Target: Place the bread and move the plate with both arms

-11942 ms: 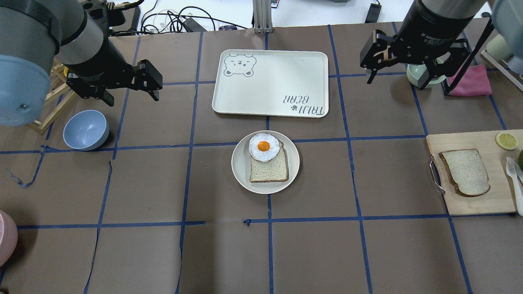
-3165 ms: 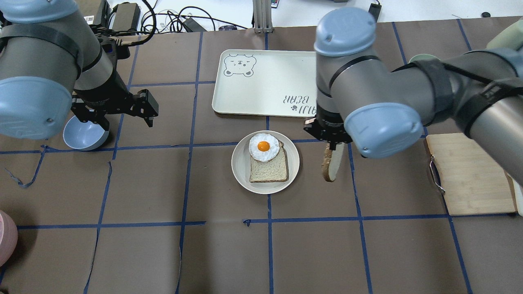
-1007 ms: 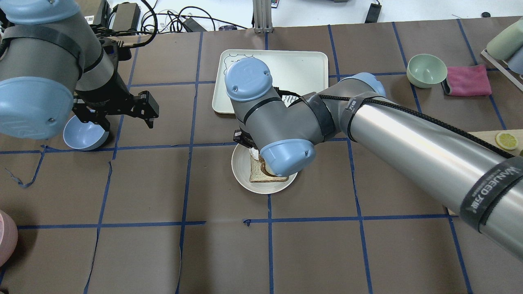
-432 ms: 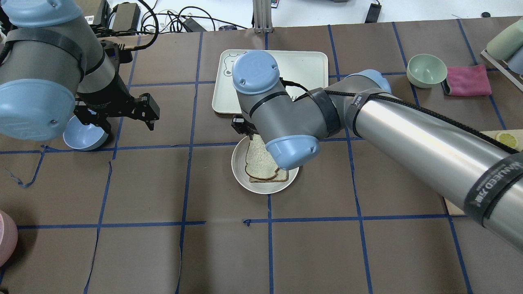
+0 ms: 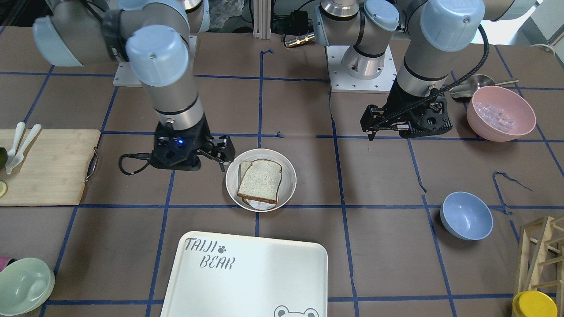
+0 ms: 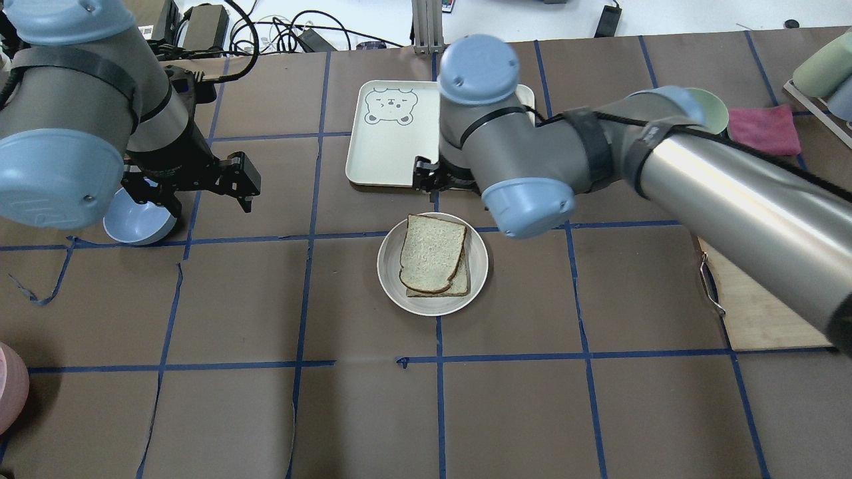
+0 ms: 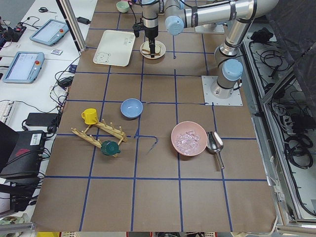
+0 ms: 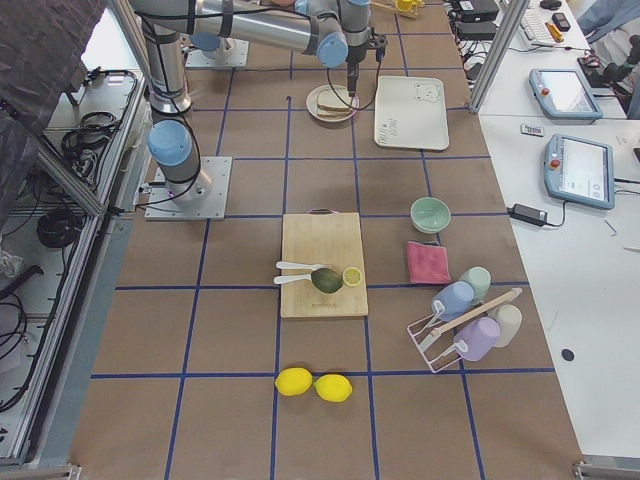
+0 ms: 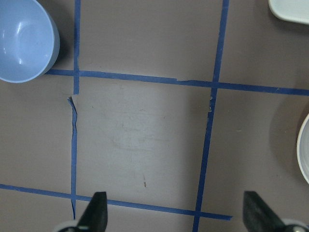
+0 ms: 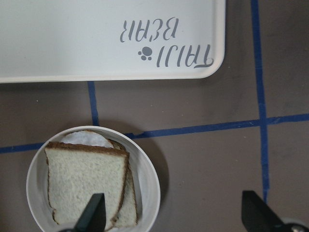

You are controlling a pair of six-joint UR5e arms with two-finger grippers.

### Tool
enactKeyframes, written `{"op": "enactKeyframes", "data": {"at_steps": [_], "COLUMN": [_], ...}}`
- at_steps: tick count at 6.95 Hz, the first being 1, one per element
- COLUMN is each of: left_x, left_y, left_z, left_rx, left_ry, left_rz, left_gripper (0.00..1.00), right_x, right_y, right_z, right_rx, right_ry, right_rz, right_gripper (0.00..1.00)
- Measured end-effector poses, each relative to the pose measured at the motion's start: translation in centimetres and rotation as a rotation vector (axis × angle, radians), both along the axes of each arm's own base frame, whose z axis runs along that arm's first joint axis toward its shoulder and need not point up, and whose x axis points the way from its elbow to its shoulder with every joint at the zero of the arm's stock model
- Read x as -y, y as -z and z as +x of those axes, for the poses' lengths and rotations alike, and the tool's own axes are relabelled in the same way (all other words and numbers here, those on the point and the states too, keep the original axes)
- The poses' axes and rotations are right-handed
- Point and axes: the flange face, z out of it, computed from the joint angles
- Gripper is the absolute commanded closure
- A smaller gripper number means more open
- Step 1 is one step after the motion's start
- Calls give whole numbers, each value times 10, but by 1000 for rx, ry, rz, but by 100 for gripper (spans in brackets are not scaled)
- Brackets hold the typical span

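My fingers are too small for the wide plate across its middle, where the bread lies. My left gripper should grab the plate by its rim next.
The bread lies flat on the plate, on top of a paler slice and a fried egg whose white edge peeks out. It also shows in the front view and the right wrist view. My right gripper is open and empty. It hovers just off the plate's rim on my right side, near the tray's edge. My left gripper is open and empty over bare table, well to the left of the plate, next to a blue bowl.
The "TAIJI BEAR" tray lies just beyond the plate. A wooden cutting board is on my right. A pink bowl, a wooden rack and a yellow cup are on my left. A green bowl is far right.
My right gripper has let go of the bread, which now lies on the plate, and has pulled back up and to the right, toward the tray. The left arm has barely moved.
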Motion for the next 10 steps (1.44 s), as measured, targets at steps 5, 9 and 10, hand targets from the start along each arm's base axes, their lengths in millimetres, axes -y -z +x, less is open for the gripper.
{"op": "enactKeyframes", "data": {"at_steps": [5,9,10], "left_x": [31,58,55], "left_y": [32,101,123], "left_z": [-1,-63,-83], "left_rx": [-9,-270,-259], "left_ry": [-4,52,68], "left_rz": [-57,-59,-53], "left_gripper": [0,0,0], "right_x": [-24,-24,-24], "right_y": [-133,-139,-142], "right_z": [-47,-51,-53], "right_rx": [-33,-87,-103], "right_ry": [-96,-156,-183], "right_rz": [-37,-24,-27], "right_gripper": [0,0,0]}}
